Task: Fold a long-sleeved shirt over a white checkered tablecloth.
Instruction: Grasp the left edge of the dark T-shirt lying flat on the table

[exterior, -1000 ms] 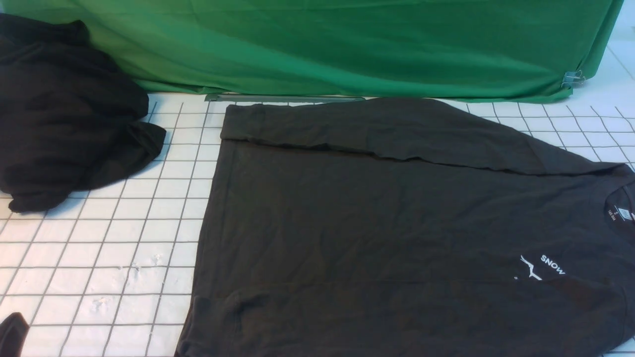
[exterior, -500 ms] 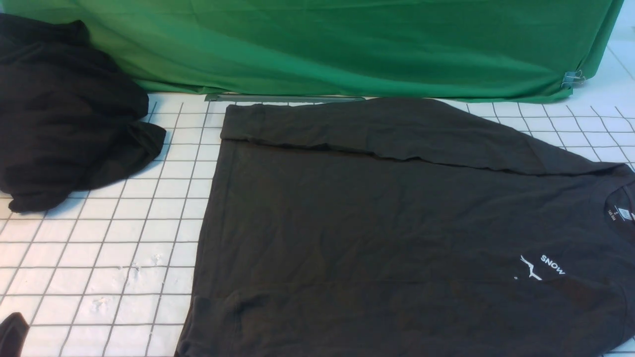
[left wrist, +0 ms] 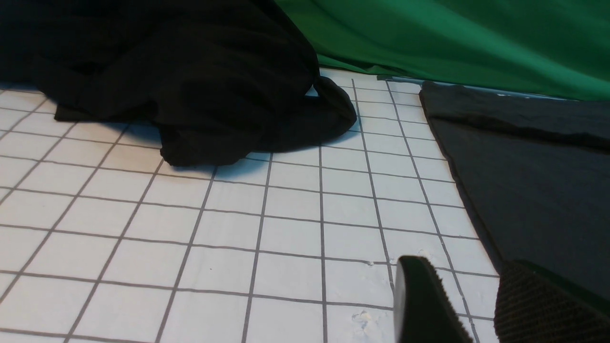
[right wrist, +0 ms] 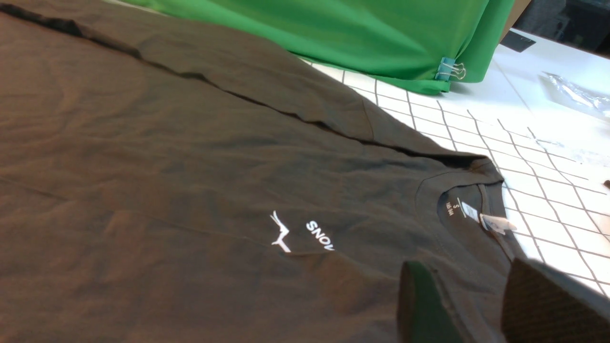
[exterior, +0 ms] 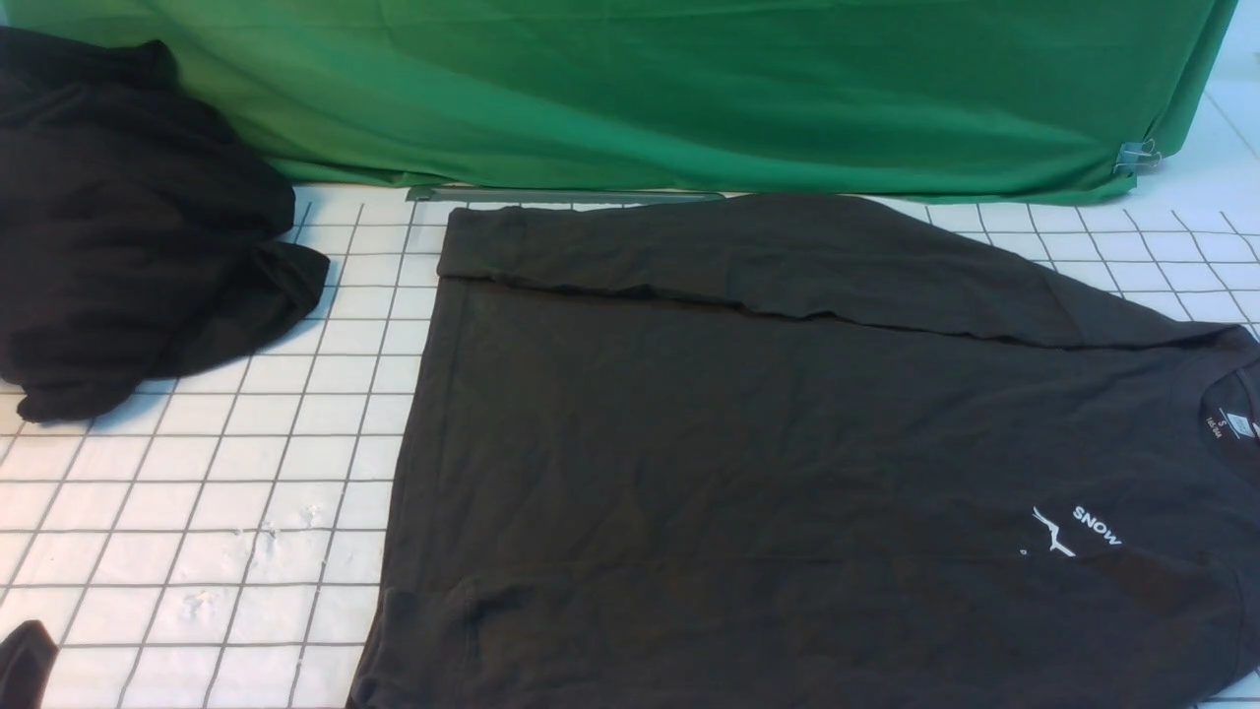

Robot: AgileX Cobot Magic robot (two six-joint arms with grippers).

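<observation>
Next, my left gripper will grab the near sleeve by its cuff (exterior: 375, 644), since the shirt's body (exterior: 709, 437) lies flat against the tablecloth and that sleeve still lies along its near side, ready to be folded further across.
The long-sleeved shirt (exterior: 787, 443) lies flat on the white checkered tablecloth (exterior: 197, 473), collar to the right, its far sleeve folded across the top edge. The white "SNOW" logo (exterior: 1093, 527) and neck label (exterior: 1230, 425) show at the right. My left gripper (left wrist: 464, 267) stands open over bare tablecloth (left wrist: 238, 228), just beside the shirt's hem (left wrist: 533, 190). My right gripper (right wrist: 467, 267) hangs open over the shirt (right wrist: 190, 143) near the collar label (right wrist: 476, 216), nothing between its fingers.
A blacker lumpy heap of fabric (exterior: 128, 217) sits at the far left. A plain green cloth (exterior: 689, 89) hangs along the back, held by a binder clip (exterior: 1137, 156). A metal strip (exterior: 561, 194) lies under its edge. Clear plastic (right wrist: 572, 93) lies beyond the tablecloth's right side.
</observation>
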